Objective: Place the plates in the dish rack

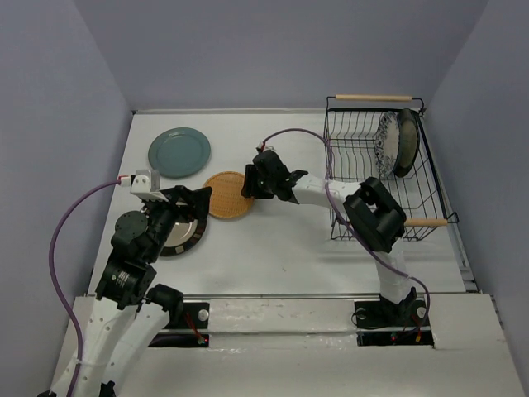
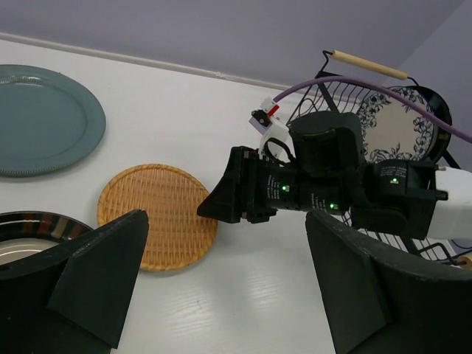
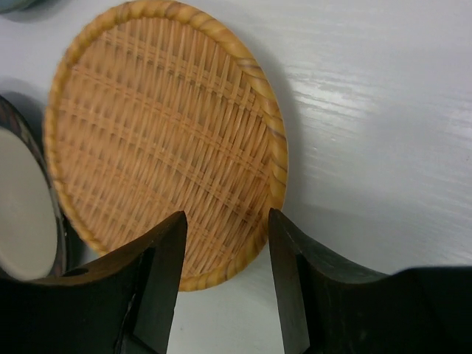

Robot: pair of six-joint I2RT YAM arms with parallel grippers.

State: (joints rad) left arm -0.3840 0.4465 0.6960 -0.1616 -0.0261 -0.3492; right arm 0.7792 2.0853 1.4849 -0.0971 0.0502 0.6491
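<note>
Next, my right gripper pinches the woven plate's rim (image 1: 250, 202) (image 3: 261, 237) on the dish rack side, leaving the rest free to load upright.
A woven orange-tan plate (image 1: 225, 197) lies flat mid-table. My right gripper (image 1: 250, 180) hovers at its right edge. In the right wrist view that gripper (image 3: 225, 221) is open, and the woven plate's (image 3: 162, 133) near rim shows in the gap, untouched by either finger. My left gripper (image 1: 195, 205) is wide open and holds nothing, above a dark striped-rimmed plate (image 1: 185, 236) that its arm partly hides. A teal plate (image 1: 179, 152) lies far left. The black wire dish rack (image 1: 355, 157) holds a blue floral plate (image 1: 385, 141) and a dark plate (image 1: 406, 142) upright.
The rack's wooden handles (image 1: 372, 98) run along its far and near ends. My right arm's elbow (image 1: 376, 213) hangs over the rack's near end. A purple cable (image 1: 297, 134) arcs over the table toward the rack. Grey walls close in the table on three sides.
</note>
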